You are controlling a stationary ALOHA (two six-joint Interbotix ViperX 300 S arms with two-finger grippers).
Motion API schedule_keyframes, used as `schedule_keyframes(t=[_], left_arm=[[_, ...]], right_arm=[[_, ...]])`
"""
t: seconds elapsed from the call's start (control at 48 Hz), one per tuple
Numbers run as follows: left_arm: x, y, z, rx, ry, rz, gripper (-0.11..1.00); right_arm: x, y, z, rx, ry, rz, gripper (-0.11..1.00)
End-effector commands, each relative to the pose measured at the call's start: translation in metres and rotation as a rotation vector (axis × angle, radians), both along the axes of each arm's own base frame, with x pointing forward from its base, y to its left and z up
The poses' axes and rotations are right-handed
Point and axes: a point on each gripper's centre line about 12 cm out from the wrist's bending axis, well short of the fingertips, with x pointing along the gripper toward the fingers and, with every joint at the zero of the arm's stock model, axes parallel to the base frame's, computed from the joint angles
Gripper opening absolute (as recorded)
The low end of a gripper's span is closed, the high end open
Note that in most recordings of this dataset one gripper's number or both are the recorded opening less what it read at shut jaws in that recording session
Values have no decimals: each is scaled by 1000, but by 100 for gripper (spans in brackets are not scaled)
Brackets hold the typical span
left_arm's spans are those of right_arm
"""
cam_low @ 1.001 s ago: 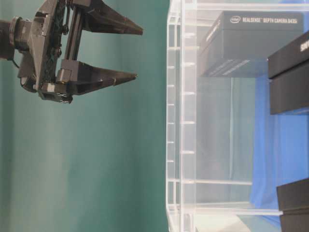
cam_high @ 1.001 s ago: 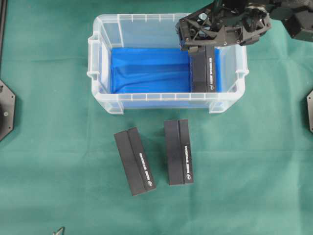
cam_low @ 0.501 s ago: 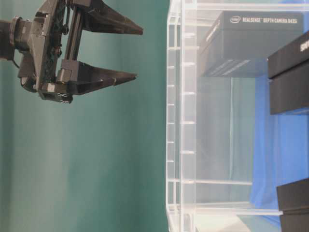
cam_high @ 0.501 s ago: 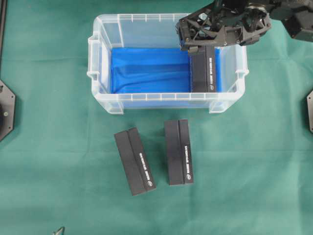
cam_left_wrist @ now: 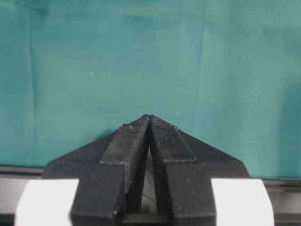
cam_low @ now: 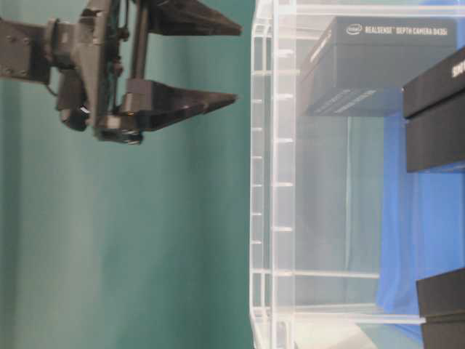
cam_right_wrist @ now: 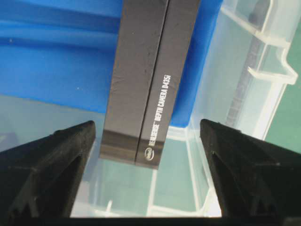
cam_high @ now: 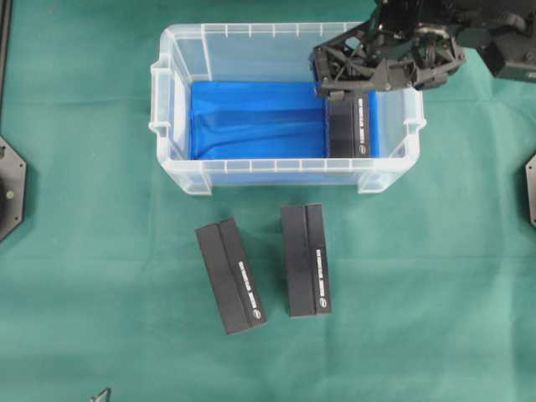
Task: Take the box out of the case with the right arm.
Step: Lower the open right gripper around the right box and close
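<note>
My right gripper will next grab the box across its narrow middle point(cam_high: 348, 117), because from end to end the box point(cam_high: 348, 138) is longer than my open fingers can span.
The case point(cam_high: 172, 117) is a clear bin with a blue floor, standing at the back middle of the green cloth. One black box point(cam_high: 347, 126) with white lettering lies inside along its right wall. My right gripper point(cam_high: 335, 84) hangs open above the far end of that box, over the case's back right. In the right wrist view the box point(cam_right_wrist: 146, 80) lies between and below the spread fingers point(cam_right_wrist: 51, 165), untouched, near the case wall point(cam_right_wrist: 263, 61). From table level the gripper point(cam_low: 238, 64) is just above the case rim point(cam_low: 272, 182). My left gripper point(cam_left_wrist: 149, 117) is shut and empty over bare cloth.
Two more black boxes point(cam_high: 231, 275) point(cam_high: 306, 260) lie on the cloth in front of the case. Black mounts point(cam_high: 10, 188) point(cam_high: 530, 188) sit at the left and right edges. Green cloth covers the whole table.
My right gripper has moved closer to the case rim and shifted slightly right, still open. The boxes and the case have not moved.
</note>
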Motion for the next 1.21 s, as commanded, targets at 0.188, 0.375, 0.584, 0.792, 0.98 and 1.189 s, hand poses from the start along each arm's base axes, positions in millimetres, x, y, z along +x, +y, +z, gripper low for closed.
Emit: schedule_keyframes(t=[0.188, 0.375, 0.584, 0.792, 0.98, 1.189], left_arm=[[2, 1, 5, 1, -17, 4, 0], [2, 0, 6, 1, -20, 2, 0], [2, 0, 5, 1, -19, 2, 0], [2, 0, 5, 0, -19, 4, 0], [2, 0, 5, 1, -19, 2, 0], [2, 1, 5, 3, -19, 4, 0]], right_arm=[[2, 2, -16, -5, -65, -9, 89], [3, 3, -34, 11, -82, -13, 89], [8, 0, -51, 17, -75, -14, 89], [13, -2, -71, 39, -45, -24, 89], [15, -3, -81, 55, -41, -36, 89], [14, -2, -83, 63, -37, -39, 89]])
